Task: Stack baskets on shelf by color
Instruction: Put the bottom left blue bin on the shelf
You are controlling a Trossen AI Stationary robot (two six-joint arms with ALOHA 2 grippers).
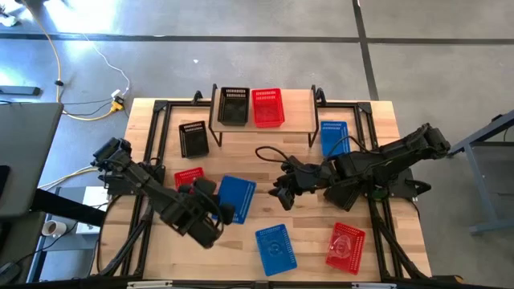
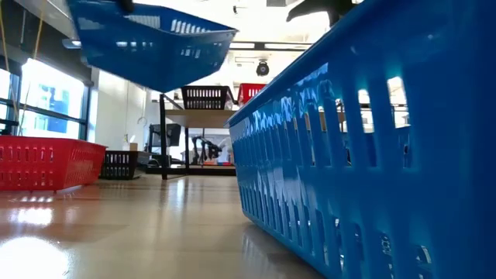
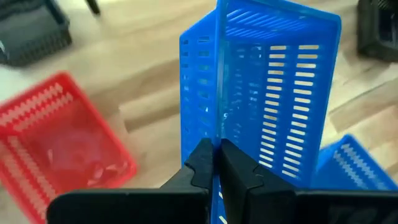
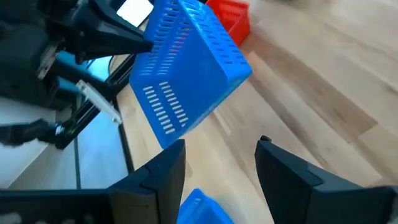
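I will next take hold of the lifted blue basket by its rim (image 1: 250,197) with my right gripper, to bring it over to the shelf (image 1: 299,120).
The shelf (image 1: 299,120) stands at the table's far side with a black basket (image 1: 233,106) and a red basket (image 1: 267,107) on top. My left gripper (image 1: 218,205) is shut on a blue basket (image 1: 237,197), which also shows lifted in the low view (image 2: 155,46). My right gripper (image 1: 283,194) is open and empty, just right of that basket, and faces it in the right wrist view (image 4: 217,168). Resting on the table are a black basket (image 1: 193,138), a red one (image 1: 189,177), a blue one (image 1: 333,136), another blue (image 1: 275,247) and another red (image 1: 346,246). My left gripper pinches one side wall of the blue basket at its rim (image 3: 217,127) between its two fingers, one finger on each face of the wall. The fingers come from the table's left. The basket is tilted on edge and is lifted clear of the table (image 4: 186,74).
A black metal frame (image 1: 152,128) runs along the table's left and right sides. The low view is half filled by the near blue basket (image 2: 349,155). Bare wood lies between the shelf and the two grippers.
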